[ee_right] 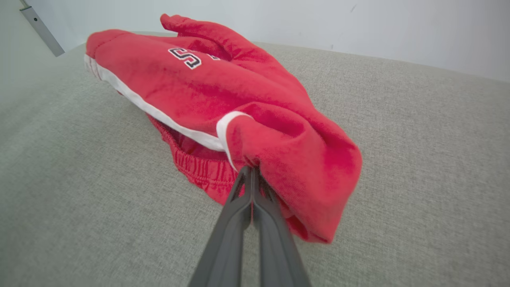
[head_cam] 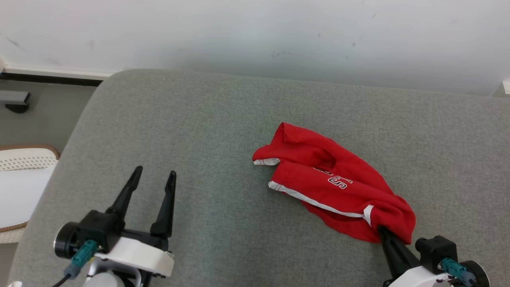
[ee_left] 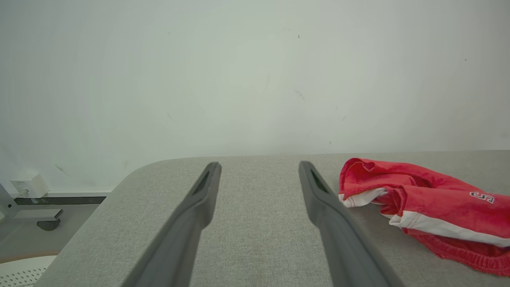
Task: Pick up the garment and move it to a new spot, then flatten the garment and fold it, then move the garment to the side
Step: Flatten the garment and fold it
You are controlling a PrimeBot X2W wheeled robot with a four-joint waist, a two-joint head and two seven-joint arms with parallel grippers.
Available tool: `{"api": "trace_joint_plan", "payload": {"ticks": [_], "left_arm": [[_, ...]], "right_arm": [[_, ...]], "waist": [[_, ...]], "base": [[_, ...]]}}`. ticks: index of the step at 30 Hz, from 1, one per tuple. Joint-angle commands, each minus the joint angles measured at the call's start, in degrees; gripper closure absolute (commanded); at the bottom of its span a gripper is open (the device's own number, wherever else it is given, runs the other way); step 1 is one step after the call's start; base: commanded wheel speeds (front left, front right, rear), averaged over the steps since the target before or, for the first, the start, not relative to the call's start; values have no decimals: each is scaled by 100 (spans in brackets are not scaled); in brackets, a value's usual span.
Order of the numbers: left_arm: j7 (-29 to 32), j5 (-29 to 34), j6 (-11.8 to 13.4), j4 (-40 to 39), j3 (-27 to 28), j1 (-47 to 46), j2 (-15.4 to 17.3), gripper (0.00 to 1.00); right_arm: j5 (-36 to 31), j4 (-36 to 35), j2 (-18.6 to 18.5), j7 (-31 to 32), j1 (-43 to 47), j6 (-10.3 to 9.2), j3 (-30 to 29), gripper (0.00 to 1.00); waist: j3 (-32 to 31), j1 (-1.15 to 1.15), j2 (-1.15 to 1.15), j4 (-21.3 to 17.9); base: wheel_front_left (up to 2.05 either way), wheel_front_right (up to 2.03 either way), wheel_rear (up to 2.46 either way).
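The right gripper pulls the red fold [head_cam: 377, 218] [ee_right: 249, 149] beside the garment's white trim to the right next, to spread out the bunched garment.
The garment [head_cam: 334, 183] is a pair of red shorts with white trim and a letter patch, lying crumpled on the grey cushion, right of centre. My right gripper [head_cam: 383, 230] is at its near right end, fingers pressed together with a fold of the red cloth pinched at their tips. The right wrist view shows the garment [ee_right: 239, 103] bunched over the closed right gripper [ee_right: 251, 171]. My left gripper [head_cam: 154, 174] stands open over bare cushion at the lower left, well apart from the cloth. In the left wrist view the garment [ee_left: 430, 207] lies right of the spread left gripper [ee_left: 259, 165].
The grey cushion [head_cam: 199, 131] ends at a rounded corner at the far left and meets a pale wall [head_cam: 255, 36] behind. A white perforated basket [head_cam: 24, 175] sits beside the cushion on the left, with floor and a small foot [head_cam: 16, 105] beyond.
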Motion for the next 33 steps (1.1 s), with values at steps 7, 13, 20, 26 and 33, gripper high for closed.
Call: {"api": "trace_joint_plan", "payload": {"ticks": [7,13,20,26,33], "left_arm": [[-50,41,15,-3,36,-34,26,0],[-56,53,53,-37,43,8,51,0],[-53,57,93,-75,43,54,91,0],[-23,50,88,-107,8,1,107,0],[-26,10,55,-55,-50,-15,98,0]], "right_arm": [[161,-270,-9,-302,42,-16,2,100],[257,-787,-8,-382,178,-16,-11,100],[368,-1371,-11,-466,261,-17,-614,100],[742,-717,-5,-520,290,-17,-1712,100],[1037,734,-10,-872,4,-17,-1970,100]], "waist": [[11,0,0,-47],[-12,0,0,-116],[-57,0,0,-231],[-26,0,0,-258],[10,0,0,-260]], "base": [[0,0,0],[0,0,0],[0,0,0],[0,0,0],[0,0,0]]}}
